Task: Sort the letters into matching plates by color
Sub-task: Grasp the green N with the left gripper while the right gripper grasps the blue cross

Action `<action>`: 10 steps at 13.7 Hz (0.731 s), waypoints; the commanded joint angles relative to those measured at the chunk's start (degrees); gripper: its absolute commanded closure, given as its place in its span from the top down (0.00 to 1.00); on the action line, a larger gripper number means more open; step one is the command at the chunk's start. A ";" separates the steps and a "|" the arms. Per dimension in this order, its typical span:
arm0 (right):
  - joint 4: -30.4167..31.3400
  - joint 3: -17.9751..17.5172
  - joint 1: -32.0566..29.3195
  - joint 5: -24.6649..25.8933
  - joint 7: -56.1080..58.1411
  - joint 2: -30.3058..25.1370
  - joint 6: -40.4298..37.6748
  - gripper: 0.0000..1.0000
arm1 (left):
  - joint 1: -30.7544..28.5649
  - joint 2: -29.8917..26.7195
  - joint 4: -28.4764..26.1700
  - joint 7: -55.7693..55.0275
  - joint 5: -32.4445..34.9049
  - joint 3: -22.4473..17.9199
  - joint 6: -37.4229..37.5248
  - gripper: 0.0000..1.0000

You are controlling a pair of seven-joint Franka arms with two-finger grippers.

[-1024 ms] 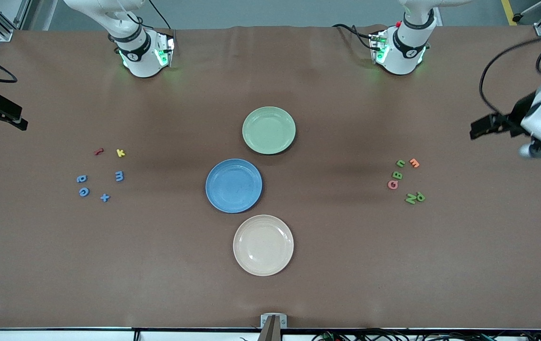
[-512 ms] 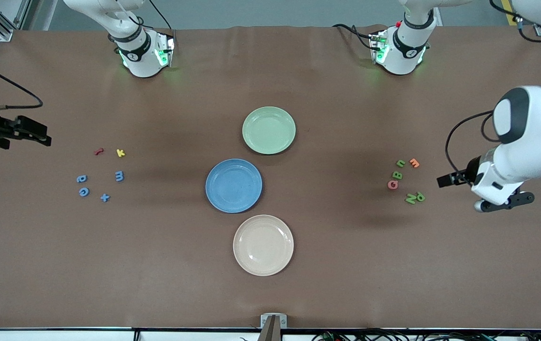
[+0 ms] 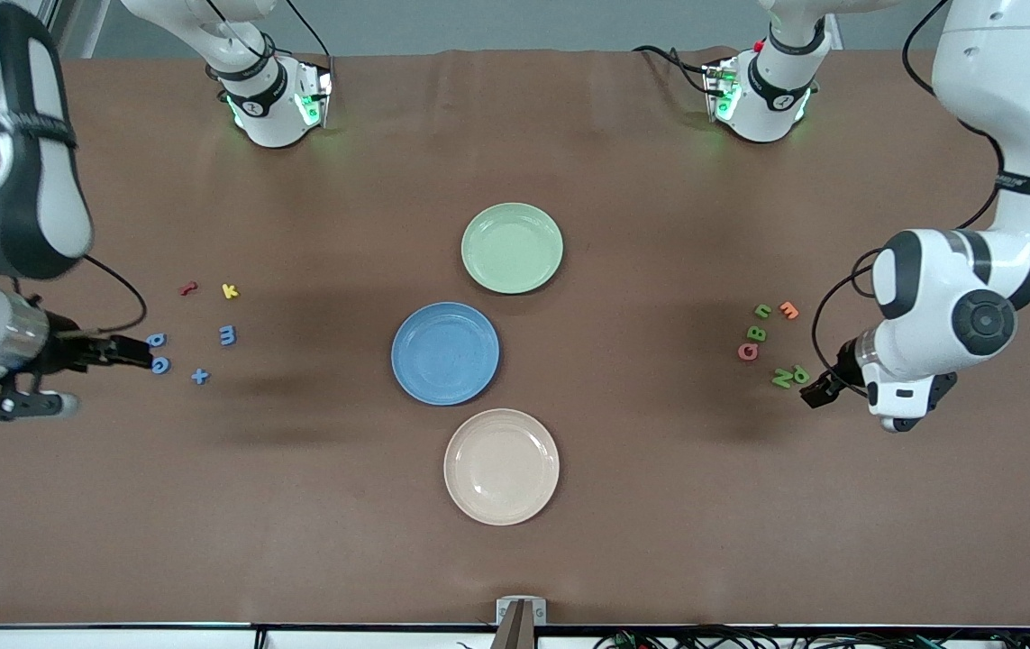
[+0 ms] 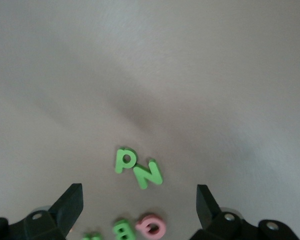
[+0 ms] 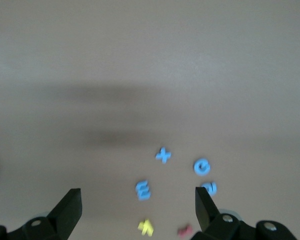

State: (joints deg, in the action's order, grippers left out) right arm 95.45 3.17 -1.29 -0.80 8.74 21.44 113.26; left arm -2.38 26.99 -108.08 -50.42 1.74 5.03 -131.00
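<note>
The right gripper grips the blue plus-shaped letter by its two opposite arms next, to sort it onto the blue plate [image 3: 445, 353].
Several blue letters [image 3: 199, 376] lie toward the right arm's end of the table, also seen in the right wrist view [image 5: 163, 155]. My right gripper [image 3: 138, 351] hovers open and empty right beside them [image 5: 138, 200]. Several green letters [image 3: 782, 379] lie toward the left arm's end; the P [image 4: 124, 160] and N [image 4: 149, 174] show ahead of my left gripper [image 4: 138, 200]. That left gripper [image 3: 816, 394] is open and empty beside them. The light green plate [image 3: 512, 248] and the blue plate [image 3: 445, 353] sit mid-table, both bare.
A cream plate [image 3: 501, 466] sits nearest the front camera. A red letter [image 3: 188, 288] and a yellow one [image 3: 229, 290] lie by the blue group. An orange letter [image 3: 788, 310] and a pink one [image 3: 747, 351] lie among the green ones.
Both arms have swung in from the table's ends and come down toward their letter groups. Both grippers stayed open. No letter or plate has moved.
</note>
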 commanded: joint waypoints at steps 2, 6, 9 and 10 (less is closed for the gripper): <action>8.16 -0.62 -2.04 1.15 8.55 2.90 11.09 1.00 | 0.09 -0.01 -3.88 -9.59 0.64 -0.02 -4.95 1.00; 13.87 -0.62 -2.57 0.98 9.19 5.36 19.61 1.00 | 0.53 0.17 -8.89 -14.70 0.99 -0.02 -10.23 0.97; 16.17 -0.62 -3.36 0.63 9.10 7.03 23.23 1.00 | 0.45 0.52 -10.57 -14.88 2.22 -0.02 -13.23 0.90; 16.17 -0.62 -3.54 0.62 9.01 8.17 23.93 1.00 | 0.53 0.69 -10.48 -15.23 2.22 -0.02 -13.58 0.88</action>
State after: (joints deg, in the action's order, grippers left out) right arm 111.01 3.27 -3.49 -0.80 17.30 28.41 135.44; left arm -2.05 28.16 -117.56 -63.62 2.37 5.07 -142.90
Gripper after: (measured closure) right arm 0.000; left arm 0.070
